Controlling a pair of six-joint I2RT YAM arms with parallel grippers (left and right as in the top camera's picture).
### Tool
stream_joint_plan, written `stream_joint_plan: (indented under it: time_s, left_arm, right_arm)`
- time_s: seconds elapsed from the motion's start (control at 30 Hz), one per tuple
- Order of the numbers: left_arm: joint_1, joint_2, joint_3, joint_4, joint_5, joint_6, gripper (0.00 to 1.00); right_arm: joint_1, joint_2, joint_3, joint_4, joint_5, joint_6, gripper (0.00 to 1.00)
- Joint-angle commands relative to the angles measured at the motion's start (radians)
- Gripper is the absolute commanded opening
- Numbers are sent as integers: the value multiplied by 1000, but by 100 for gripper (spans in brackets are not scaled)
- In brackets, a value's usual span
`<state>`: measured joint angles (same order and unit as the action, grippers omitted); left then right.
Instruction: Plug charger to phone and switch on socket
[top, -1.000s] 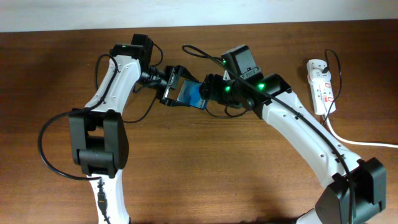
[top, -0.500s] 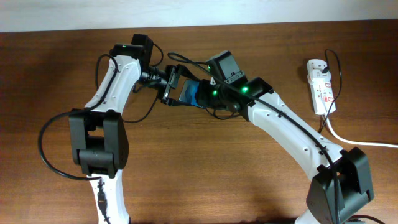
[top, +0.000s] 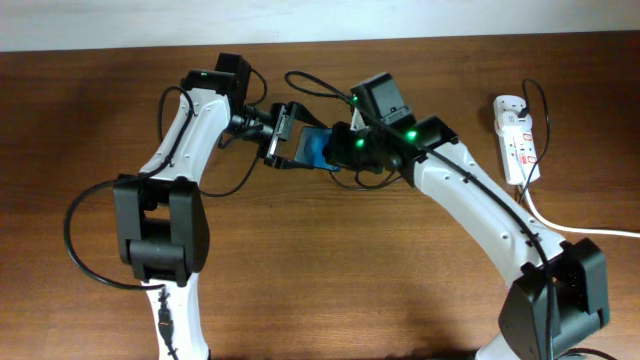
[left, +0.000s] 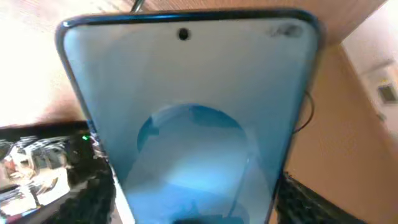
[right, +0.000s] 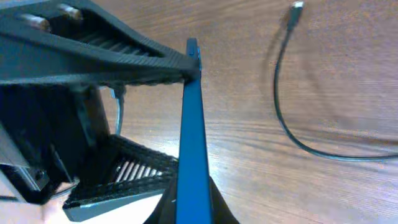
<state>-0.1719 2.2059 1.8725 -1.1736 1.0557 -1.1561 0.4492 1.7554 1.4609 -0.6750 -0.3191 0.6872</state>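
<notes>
I need to plug the charger (right: 280, 106) in, so my left gripper should next grab the phone by its long side (right: 191, 118) and leave its short ends free.
The phone (top: 318, 147), blue screen lit, is held on edge above the table between the two arms. My right gripper (top: 340, 150) is shut on its near edge, and its dark fingers pinch the thin blue side (right: 193, 124) at the bottom of the right wrist view (right: 194, 193). My left gripper (top: 293, 140) straddles the phone's width (left: 193, 106). A pale sliver shows between its left finger (left: 93, 199) and the screen, so it is not shut on the phone. The charger (right: 280, 106), a thin black cable, lies loose on the wood. Its plug tip (top: 292, 76) is in the open. The socket (top: 517, 140) lies at the far right.
A thick white cord (top: 575, 226) runs from the socket off the right edge. Black robot cables (top: 240, 170) loop beside the left arm. The table's far edge meets a pale wall (top: 400, 20).
My right gripper has closed on the phone's edge. The left jaws have kept their width. Both grippers and the phone have shifted slightly right and toward the back.
</notes>
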Motion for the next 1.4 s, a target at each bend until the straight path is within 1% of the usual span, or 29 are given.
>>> stream_joint_plan:
  time_s: [0.0, 0.07, 0.1, 0.13, 0.17, 0.2, 0.23, 0.27, 0.33, 0.37, 0.43, 0.47, 0.53, 0.57, 0.63, 0.67, 0.73, 0.77, 0.83, 0.9, 0.93, 0.97, 1.03, 1.07, 1.13, 1.2, 1.23, 1.3, 1.37]
  left_arm:
    - [17, 4, 24, -9, -5, 93, 99]
    - [17, 4, 24, -9, -5, 133, 99]
    - [18, 4, 24, 3, -5, 176, 99]
    - [18, 4, 24, 40, -3, 244, 100]
    - [18, 4, 24, 100, 24, 356, 100]
    - [18, 4, 24, 177, 48, 526, 85]
    - [31, 4, 24, 190, 63, 594, 94]
    - [46, 4, 24, 216, 114, 658, 99]
    - [75, 4, 24, 297, 238, 680, 99]
    - [84, 4, 24, 330, 299, 675, 99]
    - [85, 4, 24, 394, 403, 596, 99]
    - [85, 4, 24, 423, 420, 566, 99]
    - [83, 4, 24, 449, 422, 452, 99]
    - [83, 4, 24, 449, 422, 414, 100]
    - [83, 4, 24, 451, 410, 294, 99]
    - [83, 4, 24, 483, 398, 240, 100]
    - [75, 4, 24, 493, 368, 184, 100]
    - [69, 4, 24, 494, 349, 171, 93]
    - [67, 4, 24, 500, 308, 137, 90]
    - [67, 4, 24, 545, 253, 39, 84]
    - [67, 4, 24, 601, 226, -27, 79]
    - [67, 4, 24, 638, 207, -66, 77]
    - [67, 4, 24, 669, 156, -146, 67]
    - [67, 4, 24, 669, 144, -163, 64]
    - [67, 4, 24, 669, 124, -202, 44]
    - [67, 4, 24, 669, 121, -233, 33]
    - [64, 4, 24, 669, 122, -248, 32]
    - [48, 4, 24, 669, 125, -265, 32]
    - [29, 4, 24, 671, 125, -269, 28]
  right_arm:
    - [-95, -31, 17, -2, 53, -19, 4]
    - [-112, -31, 17, -1, 38, -32, 4]
    - [-127, -37, 17, 10, 18, -55, 4]
    - [-143, -45, 18, 24, -9, -71, 4]
    - [-176, -65, 20, 50, -57, -86, 4]
    - [-220, -90, 21, 76, -110, -85, 4]
    - [-264, -105, 21, 114, -152, -47, 4]
    - [-294, -107, 21, 151, -168, 5, 4]
    - [-310, -96, 19, 244, -172, 120, 4]
    - [-296, -80, 19, 306, -171, 253, 4]
    - [-261, -55, 19, 344, -124, 484, 4]
    - [-236, -45, 19, 400, -114, 550, 4]
    - [-161, -29, 19, 479, 20, 699, 4]
    - [-133, -27, 19, 492, 76, 725, 4]
    - [-64, -14, 19, 500, 200, 792, 4]
    - [-37, 0, 19, 501, 224, 821, 4]
    - [-2, 21, 19, 515, 231, 822, 4]
    - [16, 33, 19, 515, 235, 823, 4]
    - [35, 37, 19, 507, 244, 822, 4]
    - [48, 37, 19, 507, 250, 822, 4]
    - [49, 37, 19, 506, 249, 822, 4]
    - [49, 37, 19, 507, 249, 822, 4]
    - [49, 37, 19, 507, 244, 822, 4]
    - [49, 37, 19, 507, 241, 822, 4]
    - [49, 37, 19, 507, 240, 822, 4]
    - [49, 37, 19, 507, 233, 822, 4]
    - [49, 37, 19, 508, 234, 822, 4]
    - [54, 37, 19, 520, 235, 829, 4]
    - [68, 37, 19, 538, 237, 864, 4]
